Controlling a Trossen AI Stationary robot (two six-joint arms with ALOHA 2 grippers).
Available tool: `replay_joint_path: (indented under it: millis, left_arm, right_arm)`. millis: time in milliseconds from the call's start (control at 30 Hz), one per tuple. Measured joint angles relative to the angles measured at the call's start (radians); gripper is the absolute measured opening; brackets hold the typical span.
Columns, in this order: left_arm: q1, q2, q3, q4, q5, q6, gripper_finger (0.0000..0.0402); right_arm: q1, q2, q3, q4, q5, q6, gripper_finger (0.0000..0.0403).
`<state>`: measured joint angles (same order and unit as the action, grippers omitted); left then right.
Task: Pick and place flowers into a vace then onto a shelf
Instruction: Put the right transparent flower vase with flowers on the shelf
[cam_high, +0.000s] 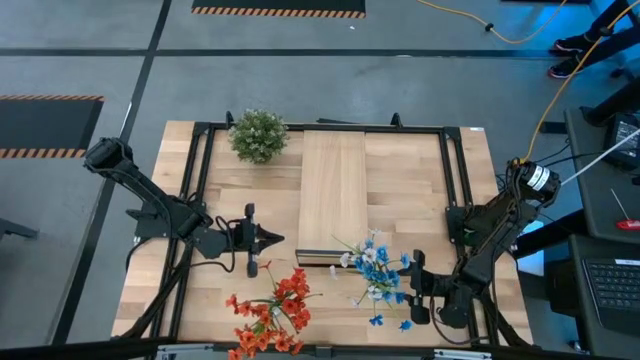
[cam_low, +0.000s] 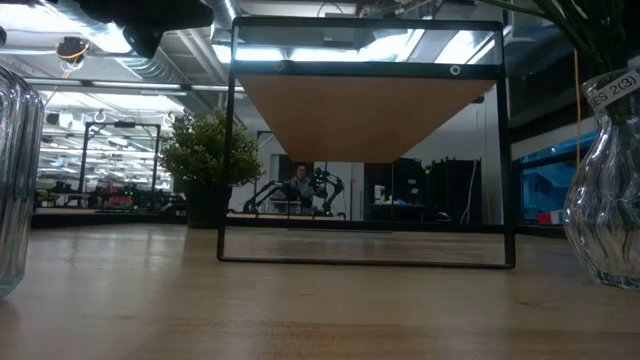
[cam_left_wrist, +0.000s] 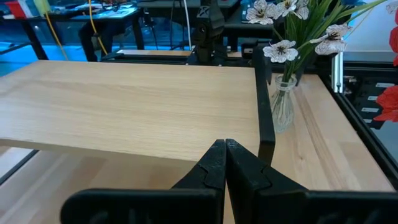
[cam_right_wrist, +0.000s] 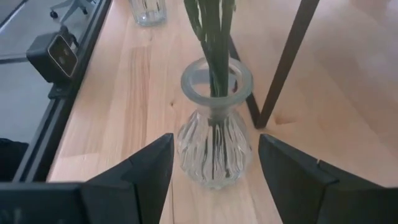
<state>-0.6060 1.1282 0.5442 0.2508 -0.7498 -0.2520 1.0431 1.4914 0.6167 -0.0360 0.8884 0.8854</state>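
Observation:
My right gripper should next grab the ribbed glass vase by its neck (cam_right_wrist: 217, 114) to carry the blue flowers onto the shelf.
The blue and white flowers (cam_high: 375, 268) stand with their green stems in a ribbed glass vase (cam_right_wrist: 214, 146) on the table near the near edge. My right gripper (cam_right_wrist: 214, 142) (cam_high: 412, 290) is open and points toward the table's left, one finger on each side of this vase's belly, touching nothing that I can see. The red-orange flowers (cam_high: 270, 310) stand in a second glass vase (cam_right_wrist: 148, 11) further left. The shelf (cam_high: 333, 195) is a pale plank raised on a black frame (cam_low: 365, 150). My left gripper (cam_left_wrist: 225, 155) (cam_high: 278, 238) is shut, level with the shelf's left near corner.
A round bushy green-white plant (cam_high: 258, 135) stands at the table's far edge, left of the shelf. A black frame leg (cam_right_wrist: 286, 56) rises just behind the blue-flower vase. A small camera (cam_right_wrist: 59, 53) sits on the near edge rail. Bare tabletop lies under the shelf (cam_low: 360, 300).

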Motion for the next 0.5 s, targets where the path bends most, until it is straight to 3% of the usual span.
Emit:
replay_joint_path:
  millis: [233, 500]
  left_arm:
    - [0.000, 0.000, 0.000, 0.000, 0.000, 0.001, 0.0003]
    - [0.000, 0.000, 0.000, 0.000, 0.000, 0.003, 0.0003]
  right_arm:
    - [-0.003, 0.014, 0.000, 0.056, 0.057, -0.001, 0.0237]
    - [-0.028, 0.138, 0.000, 0.187, 0.080, -0.020, 0.0237]
